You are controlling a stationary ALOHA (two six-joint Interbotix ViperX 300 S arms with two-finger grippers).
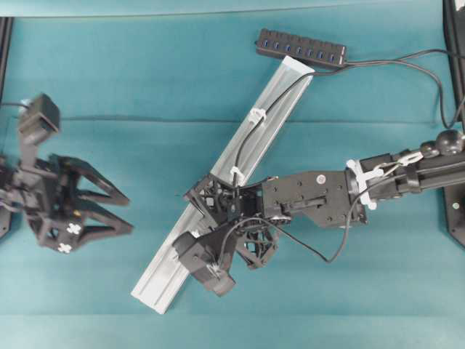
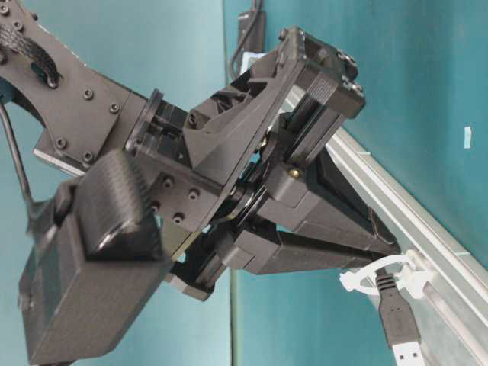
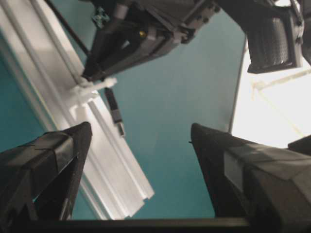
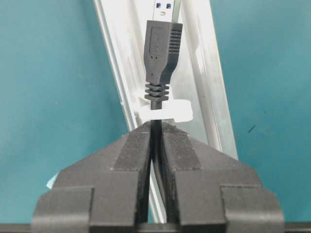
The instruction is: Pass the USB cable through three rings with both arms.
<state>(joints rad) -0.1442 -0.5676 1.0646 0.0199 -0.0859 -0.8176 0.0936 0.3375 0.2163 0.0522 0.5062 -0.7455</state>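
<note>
My right gripper and the ring (image 3: 90,89) crowd the cable behind the plug, so my left gripper needs to grab the plug by its free, protruding end (image 3: 117,116) next.
The USB cable (image 1: 240,143) runs from a black hub (image 1: 301,47) down the silver rail (image 1: 163,280) through the upper and middle rings to the third ring (image 1: 237,174). My right gripper (image 4: 156,124) is shut on the cable just behind that ring (image 4: 175,110). The plug (image 4: 160,48) sticks out past the ring over the rail. From table level the plug (image 2: 400,324) hangs below the ring (image 2: 362,276). The third ring is at my right gripper's tips. My left gripper (image 1: 131,212) stands open and empty at the left, well off the rail. In its own view the left gripper (image 3: 141,128) faces the plug (image 3: 114,104).
The hub's other dark lead (image 1: 436,80) loops at the far right by a black frame post (image 1: 454,29). The right arm (image 1: 407,171) crosses the table from the right edge. Its wrist camera (image 1: 207,262) hangs over the rail's lower part. Teal cloth covers the table.
</note>
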